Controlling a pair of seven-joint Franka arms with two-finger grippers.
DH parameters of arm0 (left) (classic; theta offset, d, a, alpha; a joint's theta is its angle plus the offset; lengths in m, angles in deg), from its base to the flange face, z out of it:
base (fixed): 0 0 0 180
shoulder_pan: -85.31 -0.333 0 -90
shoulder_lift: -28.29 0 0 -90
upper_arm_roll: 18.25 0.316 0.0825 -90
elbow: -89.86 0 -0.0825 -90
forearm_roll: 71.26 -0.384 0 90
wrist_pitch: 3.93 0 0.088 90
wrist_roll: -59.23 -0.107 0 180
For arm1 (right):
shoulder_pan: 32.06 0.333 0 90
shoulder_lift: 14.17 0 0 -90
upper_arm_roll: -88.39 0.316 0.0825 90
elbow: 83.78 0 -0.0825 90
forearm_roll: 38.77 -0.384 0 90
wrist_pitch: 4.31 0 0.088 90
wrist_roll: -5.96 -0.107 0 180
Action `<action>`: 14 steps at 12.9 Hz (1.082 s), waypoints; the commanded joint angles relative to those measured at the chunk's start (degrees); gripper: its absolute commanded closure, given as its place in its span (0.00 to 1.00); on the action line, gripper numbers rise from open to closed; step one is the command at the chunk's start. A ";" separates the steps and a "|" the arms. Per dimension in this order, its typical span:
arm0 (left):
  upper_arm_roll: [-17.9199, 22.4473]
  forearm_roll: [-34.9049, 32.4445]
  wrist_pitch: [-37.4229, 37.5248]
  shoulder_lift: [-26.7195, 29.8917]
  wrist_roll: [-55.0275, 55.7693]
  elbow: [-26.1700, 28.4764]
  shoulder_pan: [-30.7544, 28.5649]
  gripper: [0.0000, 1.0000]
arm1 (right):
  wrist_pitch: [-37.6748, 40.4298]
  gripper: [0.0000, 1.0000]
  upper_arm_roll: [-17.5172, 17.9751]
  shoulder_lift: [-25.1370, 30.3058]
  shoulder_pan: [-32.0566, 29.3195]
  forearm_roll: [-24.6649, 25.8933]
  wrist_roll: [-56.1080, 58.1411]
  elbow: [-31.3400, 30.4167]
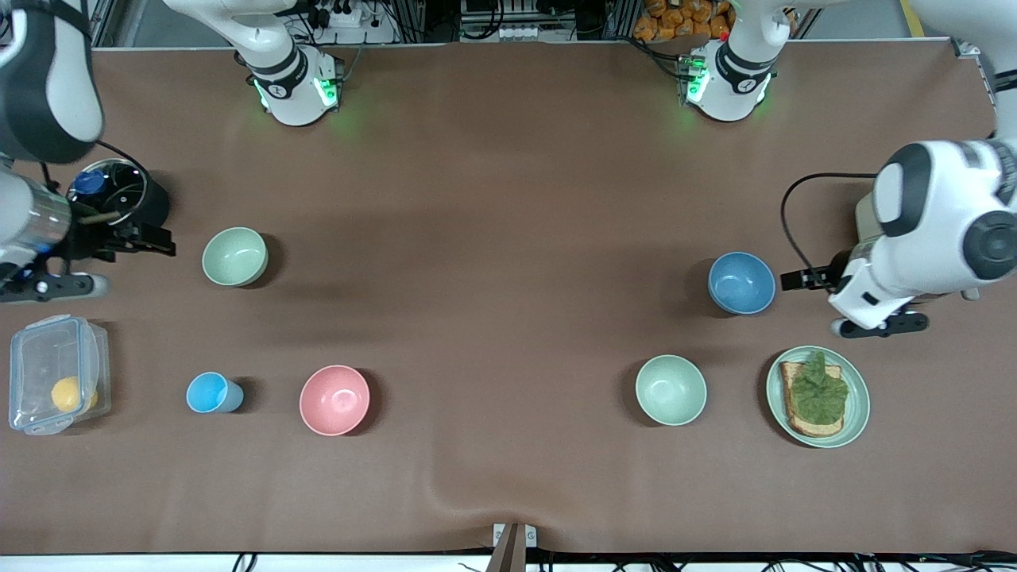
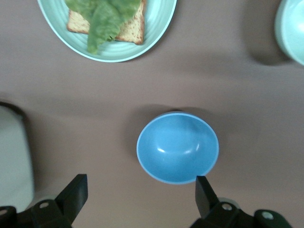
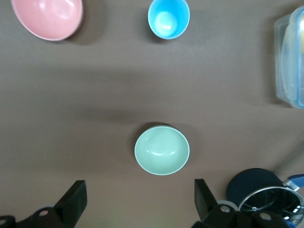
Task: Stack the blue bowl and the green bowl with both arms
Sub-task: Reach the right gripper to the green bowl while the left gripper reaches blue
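My left gripper pinches the blue bowl by its thin rim next, because the blue bowl's opening is too wide for the gripper's fingers to span.
The blue bowl stands upright toward the left arm's end of the table and also shows in the left wrist view. My left gripper is open and empty, over the table just beside the bowl. The sage-green bowl stands upright toward the right arm's end and also shows in the right wrist view. My right gripper is open and empty, over the table beside that bowl.
A mintier green bowl and a pale green plate with toast and lettuce lie nearer the camera than the blue bowl. A pink bowl, light-blue cup, clear box and black pot stand around the sage-green bowl.
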 commanded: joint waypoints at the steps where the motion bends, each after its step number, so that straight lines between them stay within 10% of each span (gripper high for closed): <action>1: -0.11 0.55 -10.30 1.86 -1.70 9.59 -0.08 0.00 | -2.25 0.00 0.25 1.71 -3.48 -0.32 3.36 -5.18; 14: -0.37 0.99 -21.41 -5.79 -6.71 14.98 -4.04 0.09 | -36.79 0.02 0.25 -1.80 -14.82 -5.15 23.69 -31.03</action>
